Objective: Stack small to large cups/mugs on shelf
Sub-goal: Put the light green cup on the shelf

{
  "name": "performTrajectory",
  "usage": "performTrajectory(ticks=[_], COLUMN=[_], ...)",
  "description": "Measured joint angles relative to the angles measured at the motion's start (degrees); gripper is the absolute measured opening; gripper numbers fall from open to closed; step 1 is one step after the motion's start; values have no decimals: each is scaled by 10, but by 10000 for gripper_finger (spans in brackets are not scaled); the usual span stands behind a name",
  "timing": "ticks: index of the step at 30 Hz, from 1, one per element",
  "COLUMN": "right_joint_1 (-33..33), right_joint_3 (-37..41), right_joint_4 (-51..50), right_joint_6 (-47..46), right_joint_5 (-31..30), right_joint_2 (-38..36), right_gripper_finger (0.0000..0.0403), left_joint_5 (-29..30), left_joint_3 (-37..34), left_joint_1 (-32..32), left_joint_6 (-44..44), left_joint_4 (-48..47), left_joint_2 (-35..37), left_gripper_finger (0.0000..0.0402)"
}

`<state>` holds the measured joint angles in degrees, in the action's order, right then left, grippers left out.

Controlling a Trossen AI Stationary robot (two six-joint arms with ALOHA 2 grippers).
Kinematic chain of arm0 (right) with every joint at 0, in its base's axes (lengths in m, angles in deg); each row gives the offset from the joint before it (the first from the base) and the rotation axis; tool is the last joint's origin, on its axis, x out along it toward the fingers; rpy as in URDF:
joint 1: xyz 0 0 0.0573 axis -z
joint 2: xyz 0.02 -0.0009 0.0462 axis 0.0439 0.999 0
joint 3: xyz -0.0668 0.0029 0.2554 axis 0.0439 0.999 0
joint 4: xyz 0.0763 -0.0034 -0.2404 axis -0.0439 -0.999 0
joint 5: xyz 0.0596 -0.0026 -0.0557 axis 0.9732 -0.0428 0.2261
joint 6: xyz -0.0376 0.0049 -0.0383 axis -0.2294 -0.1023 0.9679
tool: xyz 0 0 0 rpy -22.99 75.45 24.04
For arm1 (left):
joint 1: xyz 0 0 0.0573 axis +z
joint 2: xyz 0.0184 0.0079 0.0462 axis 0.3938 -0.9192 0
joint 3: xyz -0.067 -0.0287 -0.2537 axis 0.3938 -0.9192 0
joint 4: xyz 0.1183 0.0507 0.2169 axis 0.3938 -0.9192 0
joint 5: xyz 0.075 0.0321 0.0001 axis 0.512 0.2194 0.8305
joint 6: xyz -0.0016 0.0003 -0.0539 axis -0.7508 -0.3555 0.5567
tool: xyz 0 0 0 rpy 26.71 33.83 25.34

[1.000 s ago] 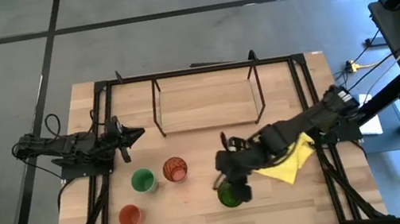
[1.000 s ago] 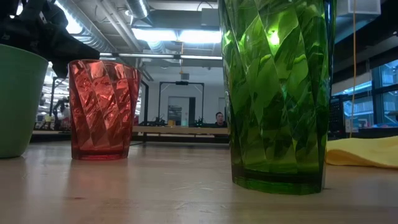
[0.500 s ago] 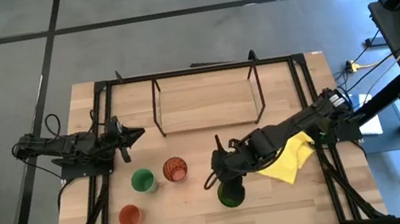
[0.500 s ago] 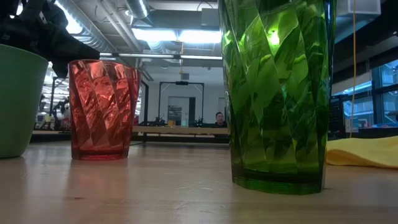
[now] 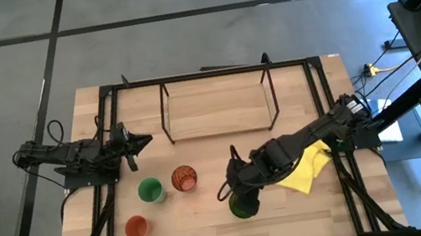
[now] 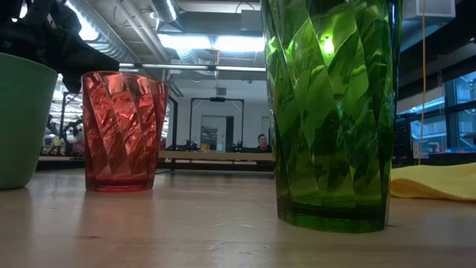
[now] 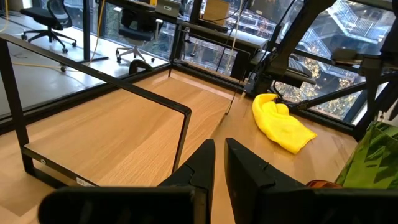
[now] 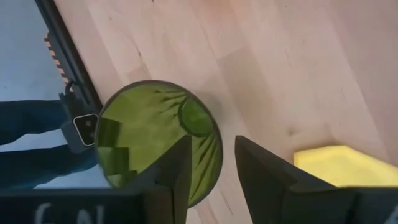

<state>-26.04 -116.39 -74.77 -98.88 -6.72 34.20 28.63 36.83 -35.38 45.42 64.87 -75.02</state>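
Observation:
My right gripper's fingers are above the cup's rim (image 8: 221,145), one over the cup's opening (image 8: 149,134). I should lower my right gripper before I close it on the olive-green cup.
The tall olive-green cup (image 5: 243,207) stands upright on its base on the table near the front, and fills the low view (image 6: 331,112). My right gripper (image 5: 232,184) is open right above it; in the right wrist view (image 8: 213,142) one finger is over the cup's mouth (image 8: 149,134) and the other outside its rim. The bright green cup (image 5: 151,190), the translucent orange-brown cup (image 5: 184,178) and the orange-red cup (image 5: 135,227) stand to its left. The shelf (image 5: 218,110) stands at the far middle. My left gripper (image 5: 143,140) is shut and waits at the left. My right gripper comes from above, pointing down, with the cup's rim (image 8: 214,155) between its two fingers, one over the inside and one outside. Whether either finger touches the wall, I cannot tell. The cup stands upright on the table.
A yellow cloth (image 5: 304,168) lies to the right of the olive-green cup, under my right arm. The table's black rails (image 5: 321,92) run along the left, right and far sides. The shelf board shows bare wood.
My right gripper has shifted a little toward the table's left and far side over the olive-green cup's rim, and its arm has stretched out. The cup has stayed where it was.

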Motion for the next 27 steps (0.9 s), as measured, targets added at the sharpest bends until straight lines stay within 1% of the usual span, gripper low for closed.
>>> performTrajectory(ticks=[6,13,22,27], right_joint_1=[-4,-7,-7,-8], right_joint_3=[1,28,28,28], right_joint_4=[-3,-1,-4,-3], right_joint_6=[-8,-37,-33,-35], right_joint_5=[0,-4,-17,-17], right_joint_2=[0,0,4,19], right_gripper_finger=[124,124,124,124], left_joint_5=[0,0,0,0], left_joint_3=[0,0,0,0], left_joint_1=[0,0,0,0], left_joint_6=[0,0,0,0], left_joint_4=[0,0,0,0], left_joint_2=[0,0,0,0], left_gripper_finger=[30,30,30,30])
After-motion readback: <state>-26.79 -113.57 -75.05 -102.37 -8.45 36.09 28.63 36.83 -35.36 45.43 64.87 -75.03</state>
